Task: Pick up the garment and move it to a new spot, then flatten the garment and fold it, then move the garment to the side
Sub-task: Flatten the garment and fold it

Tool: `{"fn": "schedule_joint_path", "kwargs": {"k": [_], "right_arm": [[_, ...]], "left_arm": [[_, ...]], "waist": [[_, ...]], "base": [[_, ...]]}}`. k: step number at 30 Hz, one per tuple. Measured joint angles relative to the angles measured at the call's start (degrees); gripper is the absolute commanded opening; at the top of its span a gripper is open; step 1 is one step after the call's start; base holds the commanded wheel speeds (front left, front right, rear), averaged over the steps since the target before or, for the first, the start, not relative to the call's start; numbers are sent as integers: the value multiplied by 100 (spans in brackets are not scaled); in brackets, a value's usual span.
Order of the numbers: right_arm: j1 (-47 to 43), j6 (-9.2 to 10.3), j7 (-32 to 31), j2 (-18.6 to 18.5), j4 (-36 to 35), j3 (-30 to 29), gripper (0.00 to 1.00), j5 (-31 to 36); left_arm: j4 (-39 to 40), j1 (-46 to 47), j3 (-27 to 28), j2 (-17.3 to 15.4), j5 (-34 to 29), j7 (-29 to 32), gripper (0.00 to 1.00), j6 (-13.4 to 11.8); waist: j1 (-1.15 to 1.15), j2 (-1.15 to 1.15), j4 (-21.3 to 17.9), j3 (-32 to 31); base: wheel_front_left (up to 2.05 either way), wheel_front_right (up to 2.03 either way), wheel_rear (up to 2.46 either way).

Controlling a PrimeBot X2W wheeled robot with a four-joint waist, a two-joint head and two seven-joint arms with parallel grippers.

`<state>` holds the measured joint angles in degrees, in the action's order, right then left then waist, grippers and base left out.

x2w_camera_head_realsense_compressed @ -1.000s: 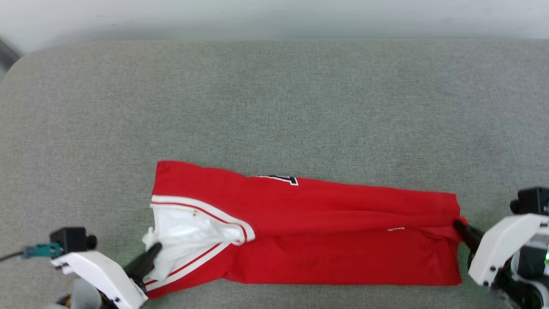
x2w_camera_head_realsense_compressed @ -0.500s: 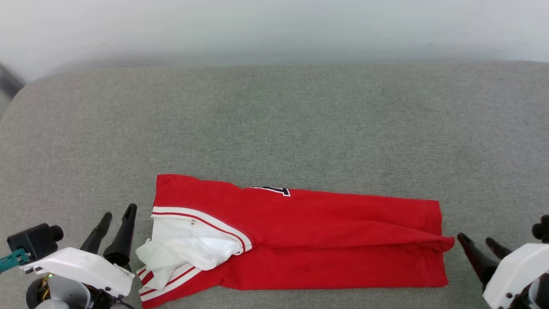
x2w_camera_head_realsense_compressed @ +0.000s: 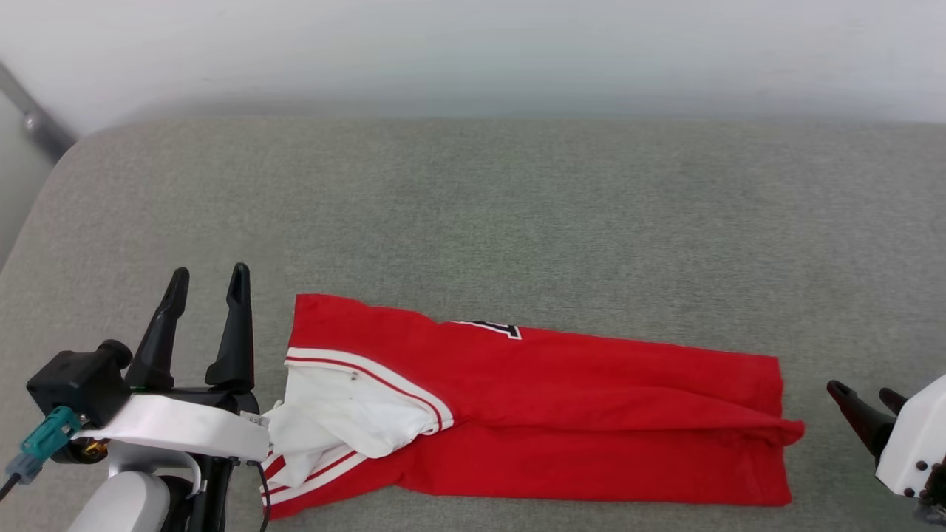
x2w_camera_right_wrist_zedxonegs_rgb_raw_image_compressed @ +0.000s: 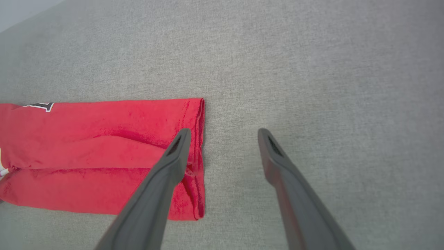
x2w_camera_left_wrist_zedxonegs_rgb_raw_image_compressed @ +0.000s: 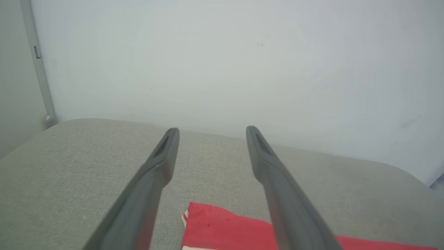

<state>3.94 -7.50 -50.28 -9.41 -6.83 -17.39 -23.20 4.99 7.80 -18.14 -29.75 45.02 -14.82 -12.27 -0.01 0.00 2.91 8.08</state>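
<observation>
The folded body point(x2w_camera_head_realsense_compressed: 603, 465) lies flat. So my right gripper pinches the garment by the raised fold midway along its red hem point(x2w_camera_head_realsense_compressed: 785, 431) next.
The garment point(x2w_camera_head_realsense_compressed: 562, 414) is a red jersey folded into a long strip near the front edge of the grey surface, with a white sleeve point(x2w_camera_head_realsense_compressed: 340, 414) and striped trim bunched at its left end and part of a black number point(x2w_camera_head_realsense_compressed: 491, 327) showing. My left gripper point(x2w_camera_head_realsense_compressed: 208, 279) stands open just left of that end, raised, holding nothing; the left wrist view has its fingers point(x2w_camera_left_wrist_zedxonegs_rgb_raw_image_compressed: 166, 152) above the garment's corner point(x2w_camera_left_wrist_zedxonegs_rgb_raw_image_compressed: 222, 225). Off the strip's right end, my right gripper point(x2w_camera_head_realsense_compressed: 865, 395) is open and empty, apart from the hem point(x2w_camera_right_wrist_zedxonegs_rgb_raw_image_compressed: 199, 156).
The grey cushioned surface point(x2w_camera_head_realsense_compressed: 473, 222) stretches wide behind the garment. A pale wall point(x2w_camera_head_realsense_compressed: 473, 52) runs along its far edge, and a grey bar point(x2w_camera_head_realsense_compressed: 37, 118) stands at the back left corner.
Both grippers have let go of the garment's ends and drawn back, open. The left gripper has risen beside the sleeve end. The head camera has shifted, so the whole picture moved.
</observation>
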Motion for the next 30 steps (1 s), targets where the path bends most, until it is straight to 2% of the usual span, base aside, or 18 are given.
{"fn": "schedule_joint_path", "kwargs": {"k": [8,17,18,19,20,30], "right_arm": [[104,0,-344,186,509,64,100,41],[251,1,-476,319,1023,189,100,24],[281,2,-477,316,1065,202,84,-3],[296,2,-470,309,1089,230,44,-4],[308,7,-460,302,1110,258,0,-7],[332,9,-321,255,1101,581,0,-113]], "left_arm": [[123,99,32,307,-650,-9,100,211],[76,187,100,555,-959,-9,100,430],[55,187,119,566,-961,-9,100,450],[34,185,131,584,-979,-9,100,464],[20,180,143,599,-1000,-9,100,472],[-32,-35,221,570,-1087,-8,100,442]], "waist": [[0,0,326,318],[0,0,518,652],[0,0,517,659],[0,0,515,659],[0,0,509,650],[1,0,361,349]], "base": [[0,0,0],[0,0,0],[0,0,0],[0,0,0],[0,0,0],[0,0,0]]}}
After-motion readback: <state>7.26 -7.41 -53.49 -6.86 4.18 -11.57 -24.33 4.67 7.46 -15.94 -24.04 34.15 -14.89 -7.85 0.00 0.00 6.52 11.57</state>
